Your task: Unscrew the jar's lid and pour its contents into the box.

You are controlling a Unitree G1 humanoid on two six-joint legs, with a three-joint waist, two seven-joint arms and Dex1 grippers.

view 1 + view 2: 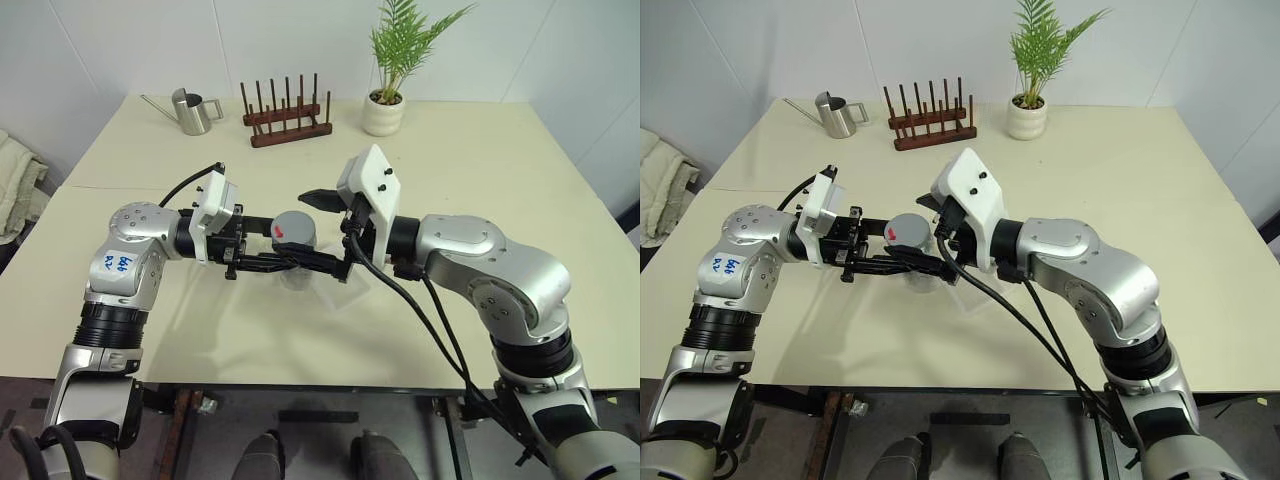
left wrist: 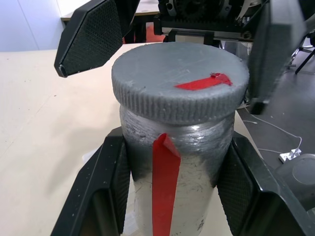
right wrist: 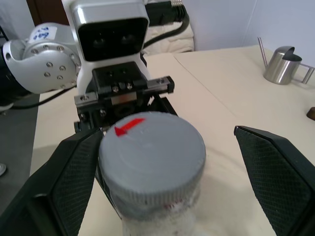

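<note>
The fingers of my left gripper already cover the jar's body. My right gripper has to grip the lid by its ridged rim (image 3: 156, 196) next, so it can unscrew the lid.
The silvery-grey jar (image 2: 172, 162), with a red strip down its side, is held upright above the table by my left gripper (image 1: 290, 262), whose two fingers are shut on its body. The grey lid (image 3: 152, 157) with its red mark sits on the jar. My right gripper (image 3: 167, 137) is open around the lid: one finger (image 3: 69, 172) is close beside the rim, the other finger (image 3: 275, 167) stands well off it. The contents are hidden inside the jar. The clear box (image 1: 968, 296) shows faintly on the table just beneath the jar.
A steel watering can (image 1: 195, 110), a brown wooden peg rack (image 1: 288, 118) and a white plant pot (image 1: 384, 112) stand along the far edge of the cream table (image 1: 480, 170). A pale cloth (image 1: 20, 185) lies off the table's left side.
</note>
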